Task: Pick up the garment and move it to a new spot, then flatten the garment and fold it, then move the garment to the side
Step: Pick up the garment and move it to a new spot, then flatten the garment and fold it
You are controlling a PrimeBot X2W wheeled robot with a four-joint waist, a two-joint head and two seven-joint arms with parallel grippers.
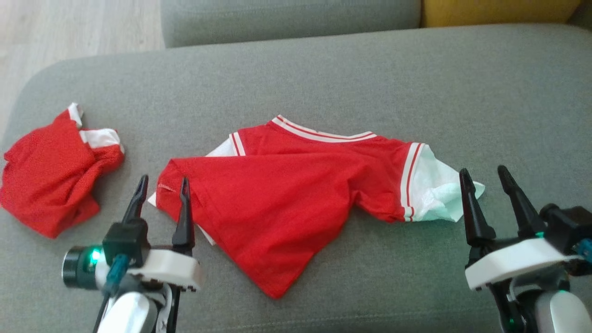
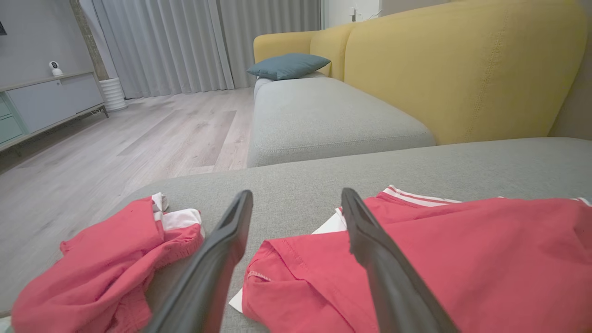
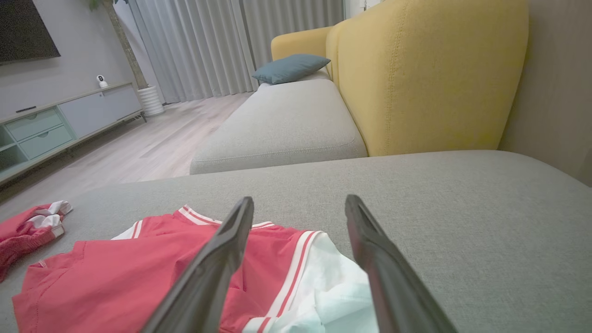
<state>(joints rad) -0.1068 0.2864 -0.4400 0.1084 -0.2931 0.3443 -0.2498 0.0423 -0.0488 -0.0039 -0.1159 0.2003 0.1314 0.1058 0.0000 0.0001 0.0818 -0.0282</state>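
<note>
My left gripper grabs the garment by its bunched red fold (image 1: 169, 176) next, since it stands up at the garment's end while the garment's red body (image 1: 277, 194) lies flat.
A red garment (image 1: 286, 194) with white striped trim and white sleeves lies partly folded in the middle of the grey cushion (image 1: 323, 78); its lower half is turned up over the body, leaving a slanted edge. My left gripper (image 1: 162, 189) hovers open at the garment's left corner (image 2: 277, 277), one finger over the cloth. Open as well, my right gripper (image 1: 484, 179) stands just right of the white sleeve (image 1: 439, 189), which lies between and below its fingers (image 3: 323, 286). Nothing is held.
A second red and white piece of clothing (image 1: 51, 175) lies crumpled at the cushion's left end, also seen at the left in the wrist views (image 2: 106, 263) (image 3: 27, 226). Beyond are another grey seat (image 2: 323, 120), a yellow backrest (image 2: 462, 69) and wooden floor (image 2: 115, 143).
</note>
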